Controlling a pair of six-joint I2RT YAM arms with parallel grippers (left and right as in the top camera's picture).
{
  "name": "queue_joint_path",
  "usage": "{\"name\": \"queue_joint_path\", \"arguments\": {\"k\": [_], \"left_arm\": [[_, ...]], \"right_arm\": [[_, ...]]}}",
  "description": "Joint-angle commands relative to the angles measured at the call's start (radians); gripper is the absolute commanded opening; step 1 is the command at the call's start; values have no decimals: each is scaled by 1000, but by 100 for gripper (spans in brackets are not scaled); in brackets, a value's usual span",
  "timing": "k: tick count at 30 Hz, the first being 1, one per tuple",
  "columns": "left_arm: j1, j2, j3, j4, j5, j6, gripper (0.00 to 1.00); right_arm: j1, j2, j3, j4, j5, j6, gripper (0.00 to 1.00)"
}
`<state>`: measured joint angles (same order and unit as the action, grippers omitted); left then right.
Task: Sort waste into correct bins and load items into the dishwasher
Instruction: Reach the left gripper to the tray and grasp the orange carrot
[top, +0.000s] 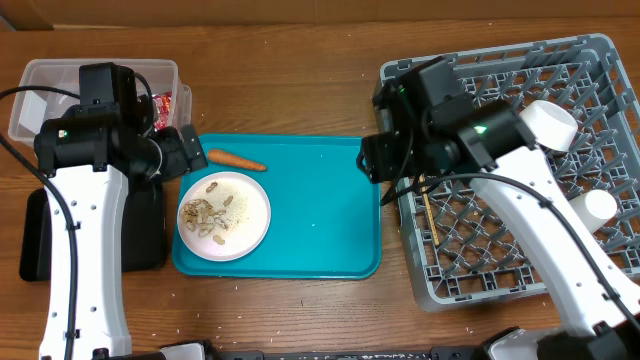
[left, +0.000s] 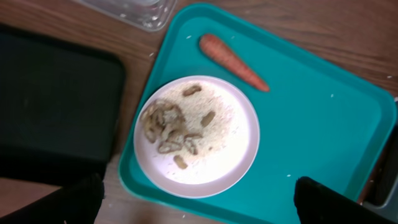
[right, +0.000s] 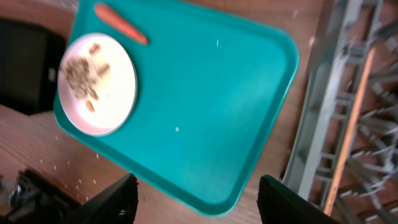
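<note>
Next, my left gripper grabs the carrot by the middle of its body (top: 236, 160) to sort it into the black tray as waste.
A round white-pink plate (top: 245, 215) with beige shell scraps (top: 208, 212) lies on the left of the teal tray (top: 320, 200). An orange carrot (top: 236, 159) lies just behind the plate. My left gripper (top: 190, 150) is open and empty, hovering over the plate (left: 230, 130), scraps (left: 165, 121) and carrot (left: 233, 60). My right gripper (top: 372, 158) is open and empty above the tray's right edge (right: 205, 93), next to the grey dish rack (top: 480, 290). The rack holds a bowl (top: 548, 125), a white cup (top: 598, 207) and chopsticks (top: 430, 215). The red wrapper (top: 165, 103) lies in the clear tub (top: 100, 72).
The black tray (top: 40, 240) lies at the far left, partly under my left arm, and also shows in the left wrist view (left: 56, 106). The rack's side wall (right: 317, 124) and a chopstick (right: 351, 118) show in the right wrist view. Wooden table lies in front.
</note>
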<state>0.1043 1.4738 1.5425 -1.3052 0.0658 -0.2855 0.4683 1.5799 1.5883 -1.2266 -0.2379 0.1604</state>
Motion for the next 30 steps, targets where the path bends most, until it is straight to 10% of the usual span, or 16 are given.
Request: {"name": "queue_joint_path", "arguments": {"k": [1, 19, 30], "left_arm": [[-27, 26, -37, 48, 68, -22, 100], [-76, 327, -41, 340, 185, -70, 100], [-117, 465, -41, 423, 10, -92, 100]], "right_arm": [[4, -10, -10, -14, -9, 7, 65], [4, -10, -10, -66, -8, 27, 65], [4, -10, -10, -73, -8, 27, 66]]}}
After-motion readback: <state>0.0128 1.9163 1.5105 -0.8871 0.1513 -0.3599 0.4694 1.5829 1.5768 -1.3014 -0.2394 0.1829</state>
